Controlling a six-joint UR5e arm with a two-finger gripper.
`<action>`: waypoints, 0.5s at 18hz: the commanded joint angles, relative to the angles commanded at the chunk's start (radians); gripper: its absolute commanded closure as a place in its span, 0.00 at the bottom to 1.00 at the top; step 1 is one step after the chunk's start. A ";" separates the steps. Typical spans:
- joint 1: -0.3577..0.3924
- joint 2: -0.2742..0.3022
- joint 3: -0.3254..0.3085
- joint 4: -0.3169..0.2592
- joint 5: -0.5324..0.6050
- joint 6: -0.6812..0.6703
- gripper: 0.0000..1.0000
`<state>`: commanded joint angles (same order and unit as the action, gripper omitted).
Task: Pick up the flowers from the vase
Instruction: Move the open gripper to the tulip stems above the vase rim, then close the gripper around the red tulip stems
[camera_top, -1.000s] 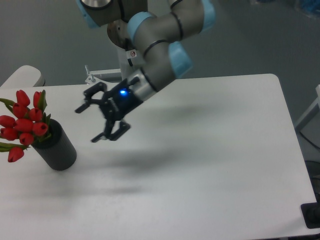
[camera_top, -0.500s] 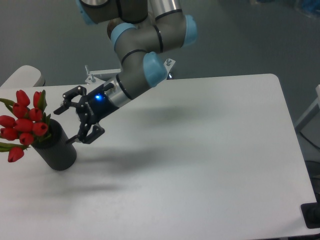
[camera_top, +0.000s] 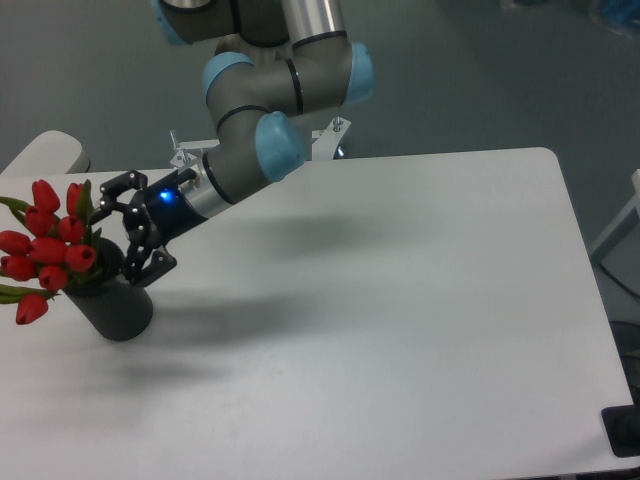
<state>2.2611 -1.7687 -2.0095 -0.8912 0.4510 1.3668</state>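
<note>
I will grab the flowers by their green stems next, so that I can pick the flowers from the vase (camera_top: 112, 305).
A bunch of red tulip flowers (camera_top: 48, 245) with green stems stands in the dark grey vase (camera_top: 112, 305) at the table's left edge, spreading out to the left past the rim. My gripper (camera_top: 112, 235) hangs open just to the right of the blooms, above the vase's mouth. One finger sits near the upper flowers, the other close to the vase's rim. Nothing is between the fingers. Whether a finger touches the bunch cannot be told.
The white table (camera_top: 400, 300) stretches to the right of the vase. A metal bracket (camera_top: 185, 155) sits at the table's back edge behind the arm. A pale rounded object (camera_top: 45, 155) lies beyond the table's far left corner.
The gripper has travelled left and slightly down across the table, from a short way right of the flowers to right beside them above the vase. It has stayed open. The flowers and vase have not moved.
</note>
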 joint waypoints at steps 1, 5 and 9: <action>0.000 0.000 0.000 0.000 0.000 0.000 0.00; -0.003 -0.008 0.005 0.002 0.000 0.000 0.00; -0.017 -0.020 0.017 0.005 0.000 0.000 0.10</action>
<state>2.2443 -1.7886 -1.9927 -0.8867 0.4510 1.3668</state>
